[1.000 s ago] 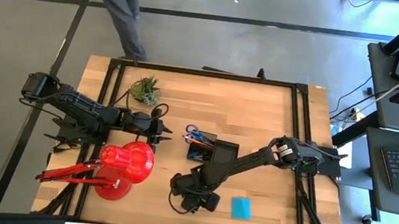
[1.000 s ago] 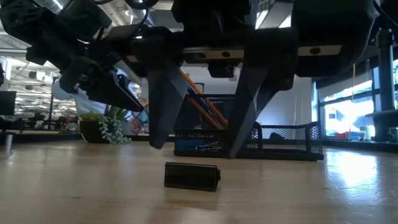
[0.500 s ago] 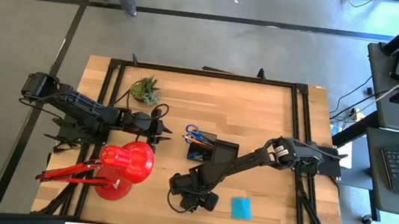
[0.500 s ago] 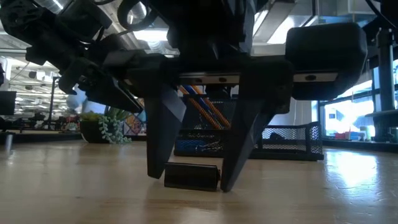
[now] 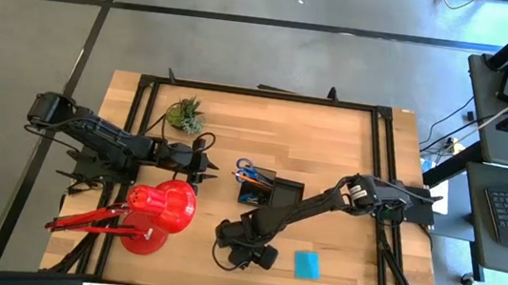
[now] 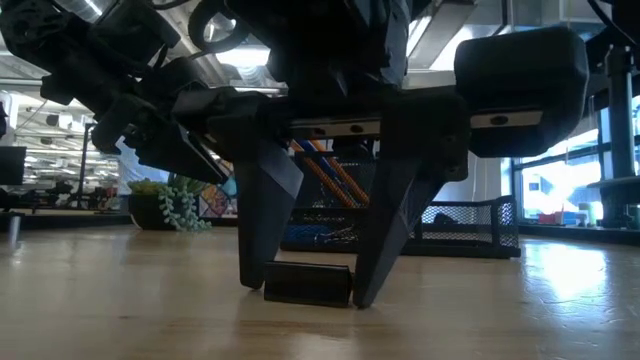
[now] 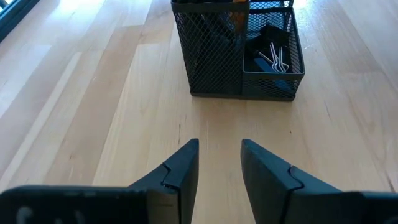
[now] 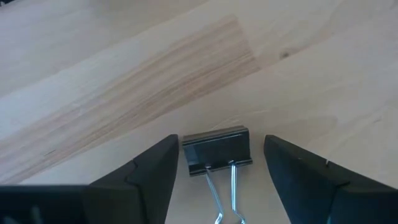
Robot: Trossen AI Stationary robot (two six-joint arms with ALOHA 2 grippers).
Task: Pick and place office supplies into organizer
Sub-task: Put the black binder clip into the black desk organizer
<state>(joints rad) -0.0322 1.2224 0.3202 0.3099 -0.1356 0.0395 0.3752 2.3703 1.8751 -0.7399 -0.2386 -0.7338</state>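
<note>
The binder clip's black body (image 8: 217, 150) is on the table between the fingers of my right gripper, so closing now would hold it. My right gripper should close on the black binder clip.
A small black binder clip (image 8: 216, 149) lies flat on the wooden table near its front edge, silver handles pointing toward my wrist. My right gripper (image 6: 310, 292) stands over it, open and pointing steeply down. One finger is on each side of the clip, tips at table height, and I see no plain touch. My left gripper (image 7: 219, 146) is open with nothing in it and hovers to the left of the black mesh organizer (image 7: 236, 56). The organizer (image 5: 266, 188) holds blue-handled scissors, orange pencils and binder clips (image 7: 273, 55). A cyan note pad (image 5: 306, 265) lies flat at the front right.
A big red desk lamp (image 5: 155, 213) stands at the front left, just in front of my left arm. A small green potted plant (image 5: 185, 114) sits at the far left. Bare wood lies between the organizer and the far edge.
My right gripper has come down over the binder clip. Its fingertips, first well above the table, now reach the table on either side of the clip. The clip has not moved. A person beyond the table's far edge has walked mostly out of view.
</note>
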